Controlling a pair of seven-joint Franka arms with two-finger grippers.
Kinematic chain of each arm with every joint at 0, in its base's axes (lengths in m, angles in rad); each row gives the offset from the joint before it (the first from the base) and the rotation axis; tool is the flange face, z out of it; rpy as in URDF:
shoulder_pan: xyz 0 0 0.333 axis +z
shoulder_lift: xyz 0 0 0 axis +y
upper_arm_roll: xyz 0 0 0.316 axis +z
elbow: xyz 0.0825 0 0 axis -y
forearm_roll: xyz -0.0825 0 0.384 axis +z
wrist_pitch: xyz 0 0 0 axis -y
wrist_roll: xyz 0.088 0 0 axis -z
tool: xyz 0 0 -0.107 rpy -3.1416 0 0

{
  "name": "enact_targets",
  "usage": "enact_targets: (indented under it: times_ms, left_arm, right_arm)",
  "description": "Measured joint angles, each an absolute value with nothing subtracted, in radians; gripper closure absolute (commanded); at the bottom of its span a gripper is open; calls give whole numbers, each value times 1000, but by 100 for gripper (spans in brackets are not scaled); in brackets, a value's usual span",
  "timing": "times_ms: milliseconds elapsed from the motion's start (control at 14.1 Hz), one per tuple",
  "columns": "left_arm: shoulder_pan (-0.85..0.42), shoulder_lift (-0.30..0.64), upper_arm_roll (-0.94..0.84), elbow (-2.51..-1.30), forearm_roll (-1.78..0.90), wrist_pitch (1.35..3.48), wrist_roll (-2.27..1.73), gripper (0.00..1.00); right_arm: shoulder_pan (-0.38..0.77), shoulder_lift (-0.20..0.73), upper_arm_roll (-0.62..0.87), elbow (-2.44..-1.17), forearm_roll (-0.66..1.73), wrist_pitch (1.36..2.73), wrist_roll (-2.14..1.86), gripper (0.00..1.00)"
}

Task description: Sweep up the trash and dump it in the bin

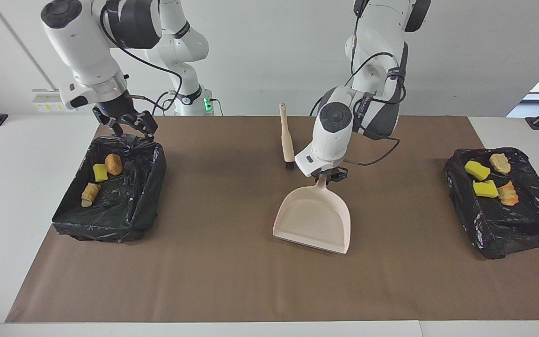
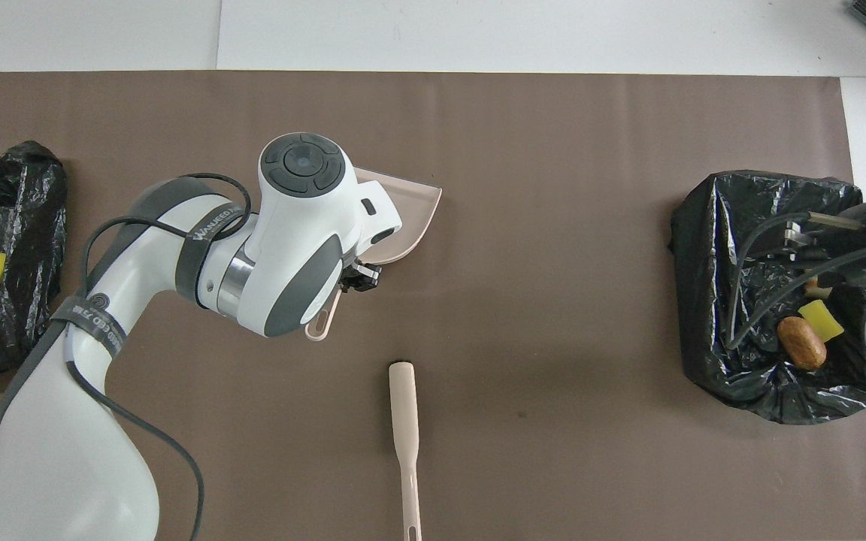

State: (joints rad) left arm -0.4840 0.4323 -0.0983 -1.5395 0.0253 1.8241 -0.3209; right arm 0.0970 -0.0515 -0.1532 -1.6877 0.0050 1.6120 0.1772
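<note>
I need to keep holding the dustpan (image 2: 412,212) with my left gripper, and should move it about 6 cm to my right and lower it about 3 cm before letting go. The dustpan hangs crooked above the brown mat, so it would drop if I opened now.
The trash lies in two black-bagged bins. The bin (image 1: 110,220) at the right arm's end holds three scraps (image 1: 100,172), also seen in the overhead view (image 2: 801,342). The bin (image 1: 508,234) at the left arm's end holds several scraps (image 1: 484,189). The beige dustpan (image 1: 314,217) hangs above the brown mat mid-table with no scraps in it, its handle toward the robots. My left gripper (image 1: 328,177) is at that handle and also shows in the overhead view (image 2: 358,276). My right gripper (image 1: 131,126) is open and empty over the middle of its bin.
A beige brush (image 1: 287,138) lies on the brown mat (image 1: 232,281) beside the dustpan's handle, nearer to the robots; it also shows in the overhead view (image 2: 403,421). In the overhead view the left arm covers much of the dustpan (image 2: 410,214).
</note>
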Motion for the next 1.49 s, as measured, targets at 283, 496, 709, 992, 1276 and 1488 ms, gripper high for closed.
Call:
enact_targets:
  times_ms: [283, 496, 709, 992, 1276, 1488]
  left_arm:
    - [-548, 610, -93, -1332, 22, 1807, -520, 100]
    - [-546, 645, -85, -1289, 22, 1792, -527, 35]
    - [-544, 643, -80, -1279, 22, 1797, -527, 2]
    - [-485, 545, -64, -1299, 22, 1850, -460, 0]
    - [-355, 302, -61, -1446, 22, 1796, -319, 0]
    - [-252, 104, -58, -1587, 22, 1751, -163, 0]
  right_arm:
    - [71, -70, -190, -1553, 5, 1460, 52, 0]
    - [71, -92, -201, -1546, 3, 1446, 13, 0]
    - [73, -92, -197, -1548, 2, 1446, 11, 0]
    - [71, -91, -195, -1557, 1, 1446, -32, 0]
    - [72, -91, -194, -1560, 1, 1446, -33, 0]
    - [73, -91, -189, -1561, 1, 1445, -33, 0]
